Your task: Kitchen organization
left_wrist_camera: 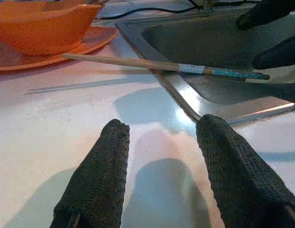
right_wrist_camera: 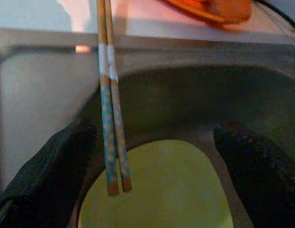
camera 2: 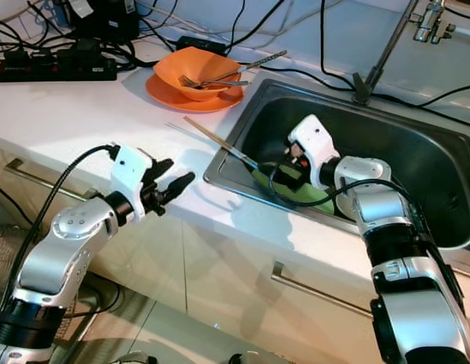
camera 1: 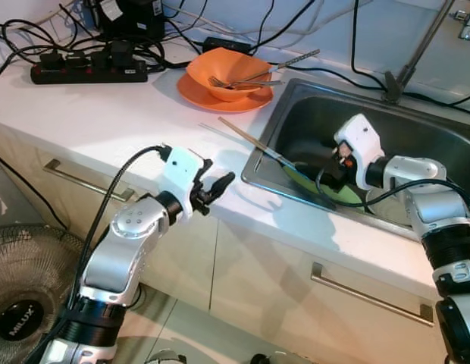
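My right gripper is going to grab the chopsticks by their blue-patterned ends, because these are between its open fingers in the basin while the wooden ends stick up over the counter.
A pair of chopsticks (camera 1: 254,144) lies across the left rim of the steel sink (camera 1: 432,129), their blue-patterned tips (right_wrist_camera: 114,175) resting over a green plate (right_wrist_camera: 171,190) inside the basin. My right gripper (right_wrist_camera: 154,130) is down in the sink just above that plate, open, one finger on each side of the chopstick tips. My left gripper (camera 1: 224,184) hovers open over the white counter near its front edge, pointing toward the sink with nothing between its fingers (left_wrist_camera: 114,142). An orange bowl (camera 1: 227,74) holding a fork (camera 1: 235,80) sits on an orange plate (camera 1: 220,100) behind the sink corner.
A black power strip (camera 1: 87,72) and tangled cables run along the back of the counter. The faucet (camera 1: 417,53) stands behind the sink. A floor fan (camera 1: 23,303) sits low at the left, and drawer handles (camera 1: 371,296) line the cabinet front.
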### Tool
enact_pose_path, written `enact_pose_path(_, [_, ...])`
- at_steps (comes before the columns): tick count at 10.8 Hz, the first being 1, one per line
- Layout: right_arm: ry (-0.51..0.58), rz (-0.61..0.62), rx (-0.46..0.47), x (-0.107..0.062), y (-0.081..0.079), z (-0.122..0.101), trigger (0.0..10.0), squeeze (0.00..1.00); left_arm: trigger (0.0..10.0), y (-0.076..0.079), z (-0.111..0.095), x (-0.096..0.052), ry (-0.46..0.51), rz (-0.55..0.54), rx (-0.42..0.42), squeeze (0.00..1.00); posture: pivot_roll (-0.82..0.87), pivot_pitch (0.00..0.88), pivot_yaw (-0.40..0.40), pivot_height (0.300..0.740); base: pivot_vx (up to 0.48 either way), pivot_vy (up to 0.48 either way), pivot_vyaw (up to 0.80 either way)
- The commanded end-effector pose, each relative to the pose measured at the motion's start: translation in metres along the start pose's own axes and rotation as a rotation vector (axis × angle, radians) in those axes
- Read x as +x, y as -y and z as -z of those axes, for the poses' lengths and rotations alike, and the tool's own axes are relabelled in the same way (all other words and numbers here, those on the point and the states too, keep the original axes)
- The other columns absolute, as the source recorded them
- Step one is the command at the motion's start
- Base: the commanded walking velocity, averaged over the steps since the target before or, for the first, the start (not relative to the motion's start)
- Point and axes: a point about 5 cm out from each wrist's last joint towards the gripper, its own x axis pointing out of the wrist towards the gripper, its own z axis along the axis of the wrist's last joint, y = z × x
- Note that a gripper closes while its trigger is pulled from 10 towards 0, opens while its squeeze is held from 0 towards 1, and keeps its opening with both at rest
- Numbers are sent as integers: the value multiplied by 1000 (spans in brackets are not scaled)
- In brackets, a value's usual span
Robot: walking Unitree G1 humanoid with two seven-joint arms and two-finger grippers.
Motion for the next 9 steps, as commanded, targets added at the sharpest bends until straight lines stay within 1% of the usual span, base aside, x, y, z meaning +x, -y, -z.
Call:
enact_pose_path(1, [-12,9,-34,-1,5,-4,10000,0,10000,5,-6,0,10,29,24,0,-41,40,-106,740,0,0,0])
enact_pose_path(3, [-38,11,-52,2,3,-1,10000,0,10000,6,-7,-1,8,36,27,0,-36,48,-109,740,0,0,0])
enact_pose_path(9, [-63,-20,-91,10,2,-1,10000,0,10000,7,-12,-3,3,35,34,0,-24,61,-120,740,0,0,0])
